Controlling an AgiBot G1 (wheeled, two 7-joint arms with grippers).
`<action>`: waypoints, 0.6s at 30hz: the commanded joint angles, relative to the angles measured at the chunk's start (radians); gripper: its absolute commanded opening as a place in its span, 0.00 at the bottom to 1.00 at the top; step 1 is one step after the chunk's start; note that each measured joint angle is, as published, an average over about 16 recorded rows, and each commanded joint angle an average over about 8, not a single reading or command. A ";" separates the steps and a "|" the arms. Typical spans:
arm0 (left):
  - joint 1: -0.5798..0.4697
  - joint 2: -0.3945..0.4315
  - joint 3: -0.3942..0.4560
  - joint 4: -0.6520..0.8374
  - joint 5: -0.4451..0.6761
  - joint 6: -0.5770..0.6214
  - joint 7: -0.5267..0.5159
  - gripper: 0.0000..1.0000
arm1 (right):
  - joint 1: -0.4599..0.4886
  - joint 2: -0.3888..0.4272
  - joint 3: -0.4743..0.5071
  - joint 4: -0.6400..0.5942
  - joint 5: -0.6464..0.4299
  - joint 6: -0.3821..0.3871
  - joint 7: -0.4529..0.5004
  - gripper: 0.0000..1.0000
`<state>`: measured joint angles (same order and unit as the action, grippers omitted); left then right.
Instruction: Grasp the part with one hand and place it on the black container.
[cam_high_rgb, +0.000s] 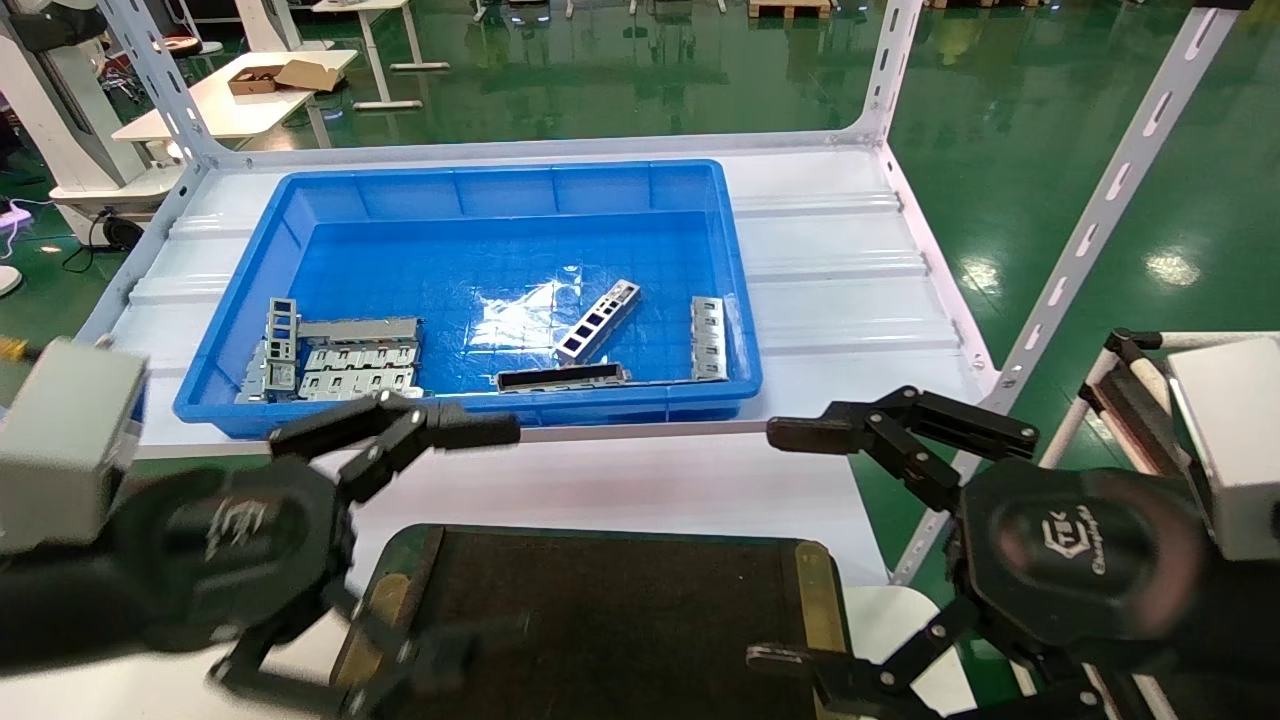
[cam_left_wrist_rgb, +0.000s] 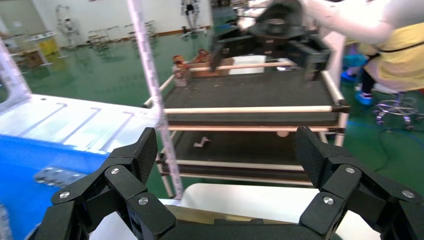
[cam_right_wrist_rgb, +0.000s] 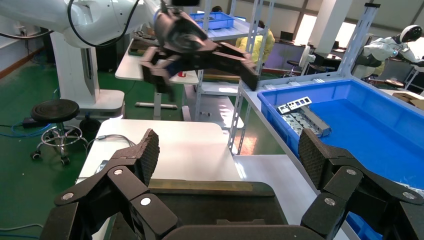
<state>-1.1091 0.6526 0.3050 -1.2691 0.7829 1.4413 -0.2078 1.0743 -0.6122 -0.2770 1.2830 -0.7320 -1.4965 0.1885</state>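
My left gripper should next take hold of the silver part by its long slotted body (cam_high_rgb: 597, 322), to put the part on the black container (cam_high_rgb: 600, 620).
The part (cam_high_rgb: 598, 320), a small silver strip with a row of dark windows, lies at an angle on the floor of the blue bin (cam_high_rgb: 330, 195), right of its middle. The black container (cam_high_rgb: 600, 620) sits at the front of the white table, below the bin; it also shows in the right wrist view (cam_right_wrist_rgb: 215, 207). My left gripper (cam_high_rgb: 462, 555) hovers open and empty over the container's left end. My right gripper (cam_high_rgb: 775, 545) hovers open and empty at its right end. Both are apart from the part. In the wrist views the left gripper (cam_left_wrist_rgb: 227, 155) and right gripper (cam_right_wrist_rgb: 227, 155) hold nothing.
The bin also holds a long dark-slotted bar (cam_high_rgb: 562, 377), wider tabbed plates (cam_high_rgb: 360, 358) at the left and another grey strip (cam_high_rgb: 707, 337) by the right wall. White shelf uprights (cam_high_rgb: 1100, 210) stand to the right. A shelved cart (cam_left_wrist_rgb: 250, 107) stands beyond the table's right side.
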 joint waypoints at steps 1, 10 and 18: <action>-0.008 0.010 0.006 0.003 0.013 -0.014 -0.005 1.00 | 0.000 0.000 0.000 0.000 0.000 0.000 0.000 1.00; -0.116 0.120 0.075 0.099 0.156 -0.132 -0.050 1.00 | 0.000 0.000 -0.001 0.000 0.001 0.000 -0.001 1.00; -0.269 0.295 0.168 0.319 0.342 -0.273 -0.064 1.00 | 0.000 0.001 -0.002 0.000 0.001 0.000 -0.001 1.00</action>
<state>-1.3777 0.9485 0.4681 -0.9405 1.1171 1.1689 -0.2664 1.0748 -0.6116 -0.2786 1.2828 -0.7310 -1.4961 0.1877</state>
